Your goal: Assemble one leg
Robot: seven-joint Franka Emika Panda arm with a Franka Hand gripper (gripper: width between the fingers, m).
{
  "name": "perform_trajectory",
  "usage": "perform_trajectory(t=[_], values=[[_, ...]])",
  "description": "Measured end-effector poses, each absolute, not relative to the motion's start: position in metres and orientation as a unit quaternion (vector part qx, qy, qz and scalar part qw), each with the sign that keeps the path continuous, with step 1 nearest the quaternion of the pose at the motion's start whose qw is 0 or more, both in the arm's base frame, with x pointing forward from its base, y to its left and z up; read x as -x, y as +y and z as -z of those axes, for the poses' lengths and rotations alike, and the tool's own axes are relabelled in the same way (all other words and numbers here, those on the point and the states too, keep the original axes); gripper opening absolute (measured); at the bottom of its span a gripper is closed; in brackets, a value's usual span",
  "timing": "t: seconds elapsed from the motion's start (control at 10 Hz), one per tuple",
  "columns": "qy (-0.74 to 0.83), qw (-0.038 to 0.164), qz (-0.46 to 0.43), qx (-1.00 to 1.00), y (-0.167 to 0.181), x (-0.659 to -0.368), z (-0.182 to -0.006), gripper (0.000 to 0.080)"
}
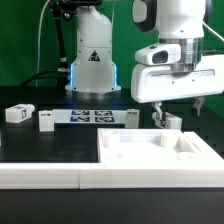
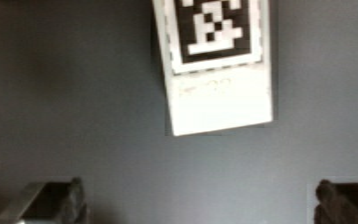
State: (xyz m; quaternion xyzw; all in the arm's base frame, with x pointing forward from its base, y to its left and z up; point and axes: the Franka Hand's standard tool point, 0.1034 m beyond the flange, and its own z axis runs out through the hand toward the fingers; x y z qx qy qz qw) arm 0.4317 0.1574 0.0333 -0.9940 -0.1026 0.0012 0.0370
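Observation:
The gripper isn't ready to close yet: the white leg is ahead of the robot's fingers, so the gripper needs to move down about 3 cm and about 3 cm toward the leg first, and then close on it.
My gripper [image 1: 176, 108] hangs open and empty over the exterior view's right side of the black table. A small white leg [image 1: 172, 121] with a marker tag lies flat just below and beside its fingers, apart from them. In the wrist view this leg [image 2: 220, 75] lies ahead of the gripper [image 2: 197, 205], outside the wide-open jaws, with its tag at the far end. Both fingertips [image 2: 51, 200] show dark at the frame's edge with nothing between them. Three more tagged legs lie on the table: one at the far left [image 1: 18, 113], one beside it [image 1: 46, 120], one near the middle [image 1: 130, 117].
The large white square panel [image 1: 120, 148] lies in front of the gripper, next to the near leg. The marker board [image 1: 90, 115] lies flat before the arm's base [image 1: 92, 70]. A white ledge [image 1: 40, 176] runs along the front edge.

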Motion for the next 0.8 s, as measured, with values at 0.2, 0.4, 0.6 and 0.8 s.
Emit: perform_trajectory(t=[0.2, 0.4, 0.6, 0.8], values=[[-0.110, 0.026, -0.061, 0.992, 0.158, -0.415, -0.025, 0.0649], [-0.115, 0.015, -0.129, 0.985, 0.160, -0.407, -0.022, 0.0649], [-0.114, 0.005, -0.195, 0.974, 0.160, -0.404, -0.018, 0.0649], [-0.114, -0.004, -0.255, 0.960, 0.162, -0.403, -0.017, 0.0649]])
